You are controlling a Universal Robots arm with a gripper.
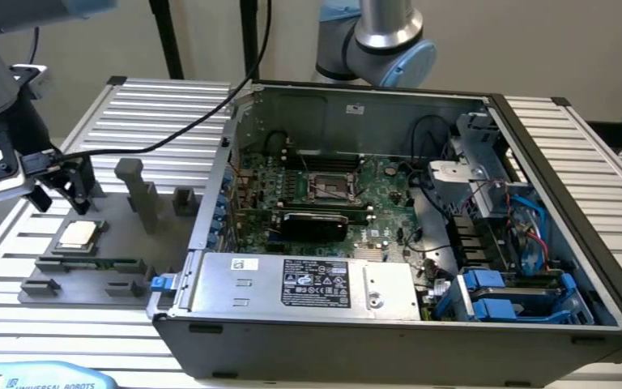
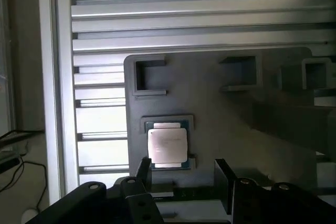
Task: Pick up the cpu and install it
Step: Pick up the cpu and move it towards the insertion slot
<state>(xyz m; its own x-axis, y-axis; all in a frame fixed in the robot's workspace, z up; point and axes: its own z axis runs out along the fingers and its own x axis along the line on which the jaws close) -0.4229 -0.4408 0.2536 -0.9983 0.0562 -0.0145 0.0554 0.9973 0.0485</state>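
Observation:
The holder's raised sides hug two ends of the cpu (image 1: 78, 235), so my gripper should next pick it up by its two open side edges between them.
The cpu (image 1: 78, 235) is a small flat square chip with a silvery-beige top, lying in a recess of the grey holder plate (image 1: 95, 279) on the exterior view's left. My gripper (image 1: 59, 194) hangs just above and slightly behind it, open, with nothing between its black fingers. In the wrist view the cpu (image 2: 167, 146) lies flat in its holder plate (image 2: 220, 114), close to the two spread fingertips (image 2: 143, 169) of the gripper (image 2: 182, 174), and apart from them. The dark socket (image 1: 330, 188) with its metal rim sits on the green motherboard inside the open computer case (image 1: 398, 332).
Grey upright blocks (image 1: 138, 190) stand on the holder plate beside the cpu. The ribbed aluminium table (image 1: 159, 105) carries both plate and case. A black cable (image 1: 159, 142) trails from my arm toward the case. The base of my own arm (image 1: 381, 40) stands behind the case.

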